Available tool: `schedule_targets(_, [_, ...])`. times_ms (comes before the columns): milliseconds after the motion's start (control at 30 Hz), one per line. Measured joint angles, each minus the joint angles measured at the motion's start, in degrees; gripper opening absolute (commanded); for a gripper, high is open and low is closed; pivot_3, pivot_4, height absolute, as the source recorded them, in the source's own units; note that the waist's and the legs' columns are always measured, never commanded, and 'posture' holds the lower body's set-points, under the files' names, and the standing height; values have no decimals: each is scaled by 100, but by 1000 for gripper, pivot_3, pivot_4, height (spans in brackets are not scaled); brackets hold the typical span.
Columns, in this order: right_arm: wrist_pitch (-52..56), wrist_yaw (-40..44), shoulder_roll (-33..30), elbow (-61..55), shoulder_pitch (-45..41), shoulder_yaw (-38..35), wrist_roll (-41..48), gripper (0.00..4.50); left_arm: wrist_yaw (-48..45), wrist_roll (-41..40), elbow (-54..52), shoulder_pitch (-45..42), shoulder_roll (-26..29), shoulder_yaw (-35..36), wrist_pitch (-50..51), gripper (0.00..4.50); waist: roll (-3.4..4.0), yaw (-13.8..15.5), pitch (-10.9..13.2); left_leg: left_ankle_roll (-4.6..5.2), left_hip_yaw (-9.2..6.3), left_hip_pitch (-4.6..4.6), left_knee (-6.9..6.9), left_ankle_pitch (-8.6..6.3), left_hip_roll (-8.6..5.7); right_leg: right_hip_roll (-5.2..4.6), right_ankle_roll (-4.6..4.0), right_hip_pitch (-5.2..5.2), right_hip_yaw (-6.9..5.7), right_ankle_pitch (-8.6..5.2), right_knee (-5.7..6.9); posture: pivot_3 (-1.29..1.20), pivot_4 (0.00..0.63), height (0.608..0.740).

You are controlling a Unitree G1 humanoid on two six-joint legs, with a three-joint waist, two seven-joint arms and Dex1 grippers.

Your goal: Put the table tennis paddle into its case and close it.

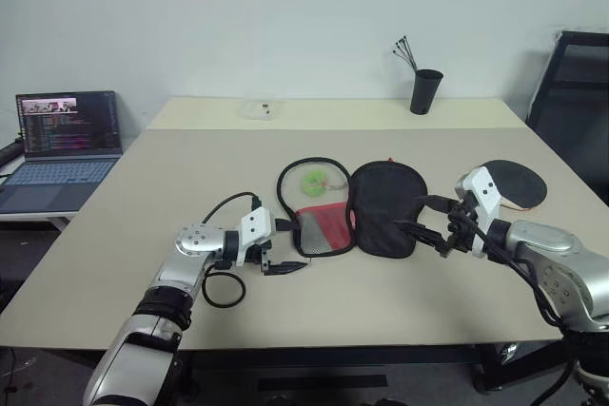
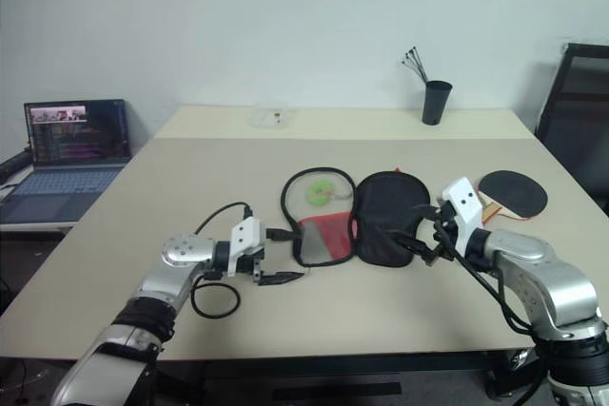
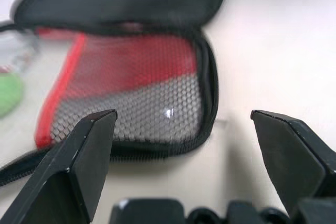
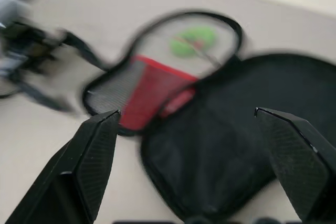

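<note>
The paddle's black blade (image 1: 515,183) lies wide and flat on the tabletop, so the right gripper should grab the paddle by its narrow handle next.
The case (image 1: 383,206) lies unzipped and spread flat at the table's middle. Its black half is on the right; the mesh and red half (image 1: 322,227) is on the left, with a green tag (image 1: 314,181) inside the zip loop. The table tennis paddle (image 1: 514,183) lies flat on the table to the right of the case, apart from it. My left gripper (image 1: 285,248) is open just left of the mesh end, holding nothing; the left wrist view shows that mesh end (image 3: 136,103) between its fingers (image 3: 79,166). My right gripper (image 1: 424,218) is open and empty at the black half's right edge.
A laptop (image 1: 67,140) stands open on a side table at the left. At the table's far edge stand a black cup with pens (image 1: 425,90) and a small clear container (image 1: 259,109). A black chair (image 1: 576,92) is at the far right. A cable loop (image 1: 222,289) hangs by my left wrist.
</note>
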Motion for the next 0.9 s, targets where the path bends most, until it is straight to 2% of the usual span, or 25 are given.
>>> schedule_targets(267, [-129,-687,286,1153,-647,-19,-590,4500,111,-645,-1431,510,386,408,1540,4444,0,-40,0,0,3,1,-1,0,-6,6,1,-3,2,0,3,0,150,740])
schedule_targets(633, [-375,-3207,778,4623,-2452,-527,-1874,4500,220,-718,-2429,368,508,400,2299,4444,0,-87,0,0,18,-10,-7,0,-15,6,0,-21,31,1,5,0,150,740])
schedule_targets(900, [-596,-3989,1139,5829,-2910,-1132,-1872,4500,-6,-734,-2649,55,577,332,2672,4444,1,-117,0,1,40,-11,-9,0,-17,19,1,-43,66,2,22,0,150,740])
